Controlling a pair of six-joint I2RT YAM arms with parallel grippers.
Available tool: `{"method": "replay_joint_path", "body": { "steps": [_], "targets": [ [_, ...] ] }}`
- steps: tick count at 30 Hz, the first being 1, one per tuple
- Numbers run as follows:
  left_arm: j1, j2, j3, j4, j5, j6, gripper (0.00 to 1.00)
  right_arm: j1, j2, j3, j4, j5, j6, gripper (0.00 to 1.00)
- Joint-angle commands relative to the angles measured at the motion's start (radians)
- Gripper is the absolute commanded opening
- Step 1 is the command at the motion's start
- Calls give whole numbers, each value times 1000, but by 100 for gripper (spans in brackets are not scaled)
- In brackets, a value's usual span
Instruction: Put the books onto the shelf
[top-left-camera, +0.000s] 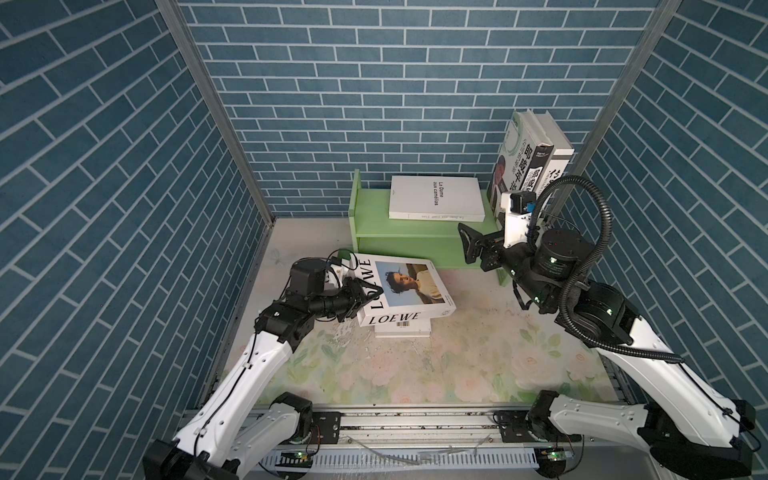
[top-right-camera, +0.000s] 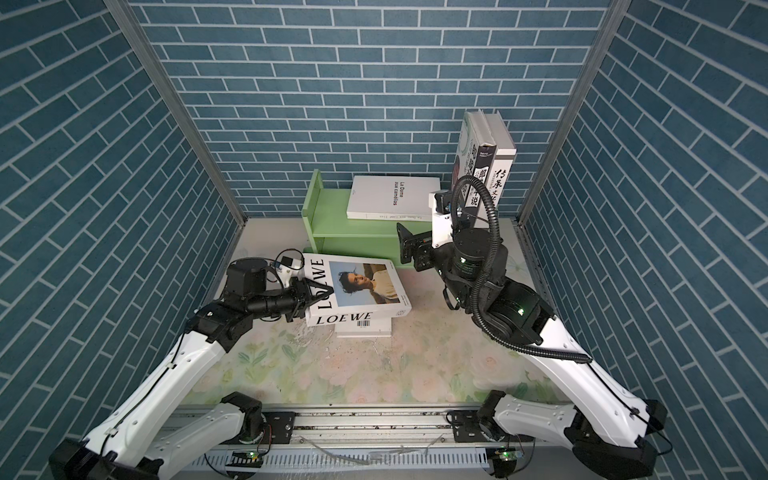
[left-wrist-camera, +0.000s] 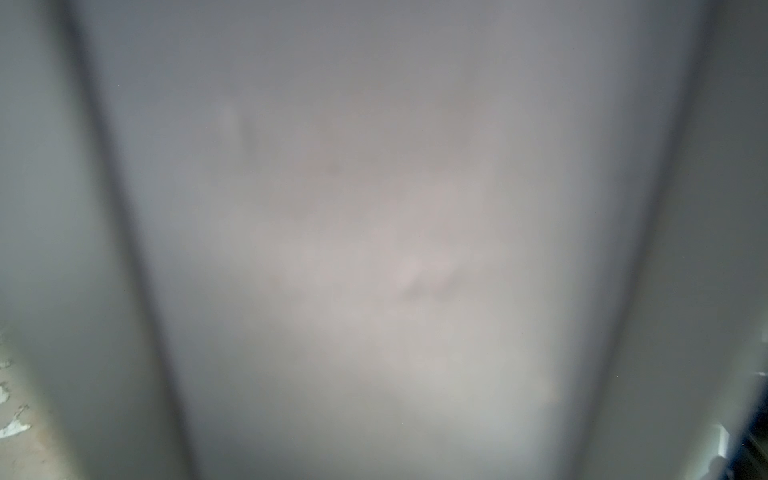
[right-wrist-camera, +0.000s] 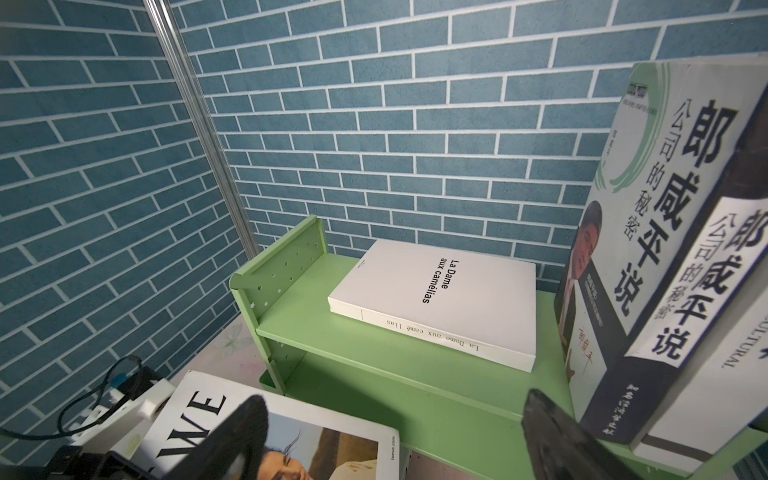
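Note:
The LOEWE book (top-left-camera: 415, 291) is tilted above the white book and would fall crooked there if my left gripper opened now, so I should keep holding it, lower it about 10 cm and move it about 3 cm outward first, then let go.
A green shelf (top-left-camera: 399, 232) stands at the back against the brick wall. On its top board a white book (top-left-camera: 436, 199) lies flat, and two upright books (top-left-camera: 528, 158) stand at its right end. In front of the shelf, a LOEWE book (top-left-camera: 415, 291) with a portrait cover tilts on a white book (top-left-camera: 403, 330) lying beneath it. My left gripper (top-left-camera: 370, 297) is shut on the LOEWE book's left edge, one finger on top of the cover. The left wrist view is filled by a blurred pale surface. My right gripper (right-wrist-camera: 392, 424) hangs open and empty before the shelf's right part (right-wrist-camera: 332, 328).
A floral tabletop (top-left-camera: 457, 365) is boxed in by blue brick walls on three sides. A metal rail (top-left-camera: 415, 424) runs along the front edge. A black cable hose (top-left-camera: 582, 266) loops over the right arm near the upright books.

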Motion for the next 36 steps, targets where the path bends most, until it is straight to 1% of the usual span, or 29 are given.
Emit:
{"method": "replay_joint_path", "body": {
  "steps": [1,6,9,15,19,26,29,31,36],
  "targets": [
    [-7,36,-28,213,-2,-15,28,0,-34,-15,-28,45,32,95],
    [-32,117,-77,297,-24,-19,31,0,-53,-30,-34,78,38,96],
    [-35,154,-88,312,-48,-10,34,0,-57,-32,-35,85,38,96],
    [-38,207,-80,263,-71,22,35,0,-43,-25,-25,89,34,96],
    [-59,195,-121,267,-79,12,35,0,-35,-24,-22,90,32,96],
    [-61,173,-237,270,-108,-9,36,0,-27,-29,-14,102,37,96],
    [-62,182,-247,271,-118,-5,41,0,-14,-22,-15,95,39,96],
    [-61,192,-232,253,-119,13,46,0,-4,-18,-13,89,42,96],
    [-63,195,-197,178,-110,59,50,0,6,-16,-13,85,52,96]
  ]
}}
